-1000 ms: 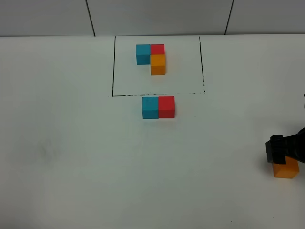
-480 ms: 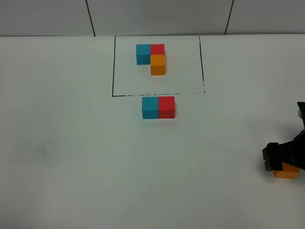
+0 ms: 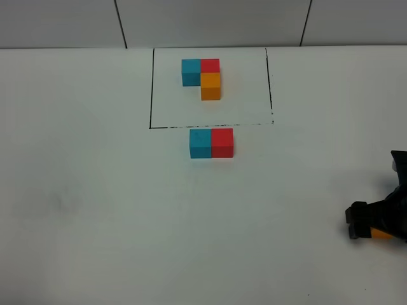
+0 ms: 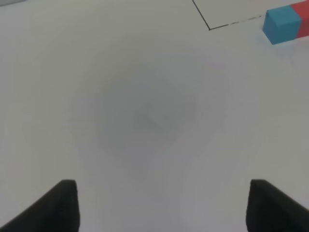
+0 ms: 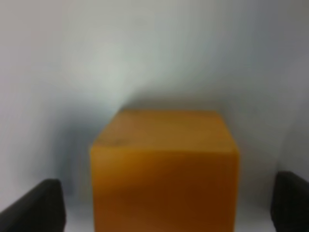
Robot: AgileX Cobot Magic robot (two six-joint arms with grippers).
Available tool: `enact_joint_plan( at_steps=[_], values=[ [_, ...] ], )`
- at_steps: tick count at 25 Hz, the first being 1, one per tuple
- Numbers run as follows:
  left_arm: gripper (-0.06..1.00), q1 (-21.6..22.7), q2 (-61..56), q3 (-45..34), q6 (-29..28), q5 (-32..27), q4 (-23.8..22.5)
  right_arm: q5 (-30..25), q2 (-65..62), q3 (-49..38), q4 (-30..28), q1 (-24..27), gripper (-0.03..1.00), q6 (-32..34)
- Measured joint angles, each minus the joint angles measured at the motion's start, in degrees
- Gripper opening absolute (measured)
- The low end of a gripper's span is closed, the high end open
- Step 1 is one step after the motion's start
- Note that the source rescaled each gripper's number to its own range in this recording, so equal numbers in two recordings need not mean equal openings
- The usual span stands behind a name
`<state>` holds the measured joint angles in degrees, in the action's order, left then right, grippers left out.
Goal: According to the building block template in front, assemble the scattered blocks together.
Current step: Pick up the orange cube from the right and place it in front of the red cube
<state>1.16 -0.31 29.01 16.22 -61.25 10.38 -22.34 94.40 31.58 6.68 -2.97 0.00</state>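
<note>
The robot's right gripper should close, because both fingers are beside the orange cube and reach down past its top side, close to the table. Closing now would hold the orange cube (image 3: 381,234).
The building block template (image 3: 202,77) is an L of teal-blue, red and orange cubes inside a black drawn rectangle at the far middle. Just in front of the rectangle, the loose teal-blue cube (image 3: 200,143) and the loose red cube (image 3: 222,142) stand side by side, touching. The loose orange cube (image 3: 381,234) sits at the near right, mostly covered by my right gripper (image 3: 374,221). In the right wrist view the orange cube (image 5: 164,164) stands between the open fingers (image 5: 34,205), with gaps on both sides. My left gripper (image 4: 164,205) is open and empty over bare table; the teal-blue cube (image 4: 282,25) shows far off.
The white table (image 3: 95,190) ends at a tiled wall (image 3: 210,22) behind the template. The drawn rectangle's front line (image 3: 210,126) runs just behind the joined pair. The orange cube lies close to the right edge of the view.
My right gripper has moved down and toward the near edge over the orange cube, which it now covers almost fully. The other cubes have not moved.
</note>
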Motion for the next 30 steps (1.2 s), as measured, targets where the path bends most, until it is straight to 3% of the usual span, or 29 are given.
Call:
enact_joint_plan(
  at_steps=[3,10,19,22,25,30],
  values=[
    [0.62,0.0,0.0,0.0,0.0,0.0,0.0,0.3,0.0,-0.1,0.0,0.0,0.71,0.0],
    [0.62,0.0,0.0,0.0,0.0,0.0,0.0,2.5,0.0,-0.2,0.2,0.0,0.50,0.0],
    [0.62,0.0,0.0,0.0,0.0,0.0,0.0,1.4,0.0,-0.2,0.2,0.0,0.35,-0.4],
    [0.62,0.0,0.0,0.0,0.0,0.0,0.0,1.1,0.0,-0.2,0.1,0.0,0.21,-0.4],
    [0.62,0.0,0.0,0.0,0.0,0.0,0.0,0.2,0.1,-0.2,0.1,0.0,0.00,-0.4],
    [0.62,0.0,0.0,0.0,0.0,0.0,0.0,-2.8,-1.0,0.3,-0.1,-4.1,0.00,0.0]
  ],
)
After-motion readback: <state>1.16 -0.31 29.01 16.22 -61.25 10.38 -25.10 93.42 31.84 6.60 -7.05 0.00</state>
